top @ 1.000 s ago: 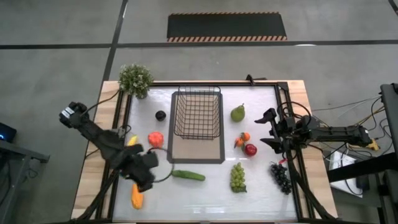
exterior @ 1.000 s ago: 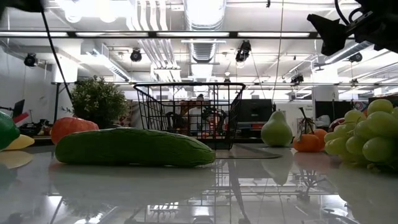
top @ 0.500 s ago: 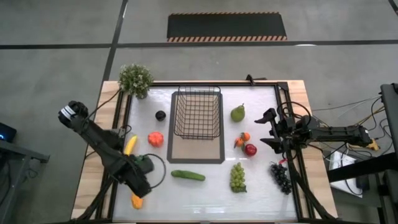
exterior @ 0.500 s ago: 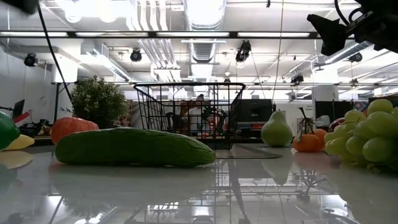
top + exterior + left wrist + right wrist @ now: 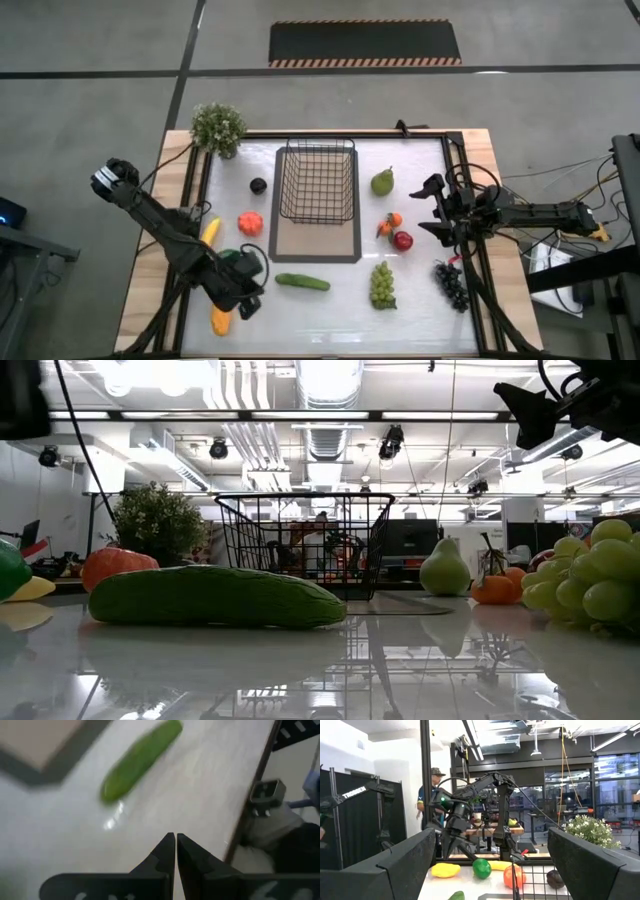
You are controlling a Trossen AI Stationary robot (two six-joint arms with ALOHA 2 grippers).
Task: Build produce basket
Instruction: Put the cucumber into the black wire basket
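Note:
The left gripper takes hold of the cucumber (image 5: 289, 280) (image 5: 117, 787) around the middle of its long body next, to start filling the produce basket.
The black wire basket (image 5: 317, 180) stands on one end of a dark-bordered mat (image 5: 317, 240) at the table's middle. Produce lies around it: a cucumber (image 5: 302, 283), a banana (image 5: 209, 232), a tomato (image 5: 250, 223), a pear (image 5: 382, 182), an apple (image 5: 403, 240), orange pieces (image 5: 390, 222), green grapes (image 5: 382, 285) and dark grapes (image 5: 452, 285). My left gripper (image 5: 175, 839) is shut and empty. It points slantwise down over the near left of the table (image 5: 245, 302), left of the cucumber (image 5: 140, 760). My right gripper (image 5: 432, 205) waits open and raised at the right edge.
A potted plant (image 5: 217, 127) stands at the far left corner. A small dark fruit (image 5: 258, 186) lies left of the basket, and an orange piece (image 5: 220, 321) lies near the front left edge. Bare tabletop runs along the near edge between the cucumber and the grapes.
My left gripper has sunk toward the table and tipped further downward, drifting a little toward the near edge and the cucumber. It has stayed shut. No produce has moved.

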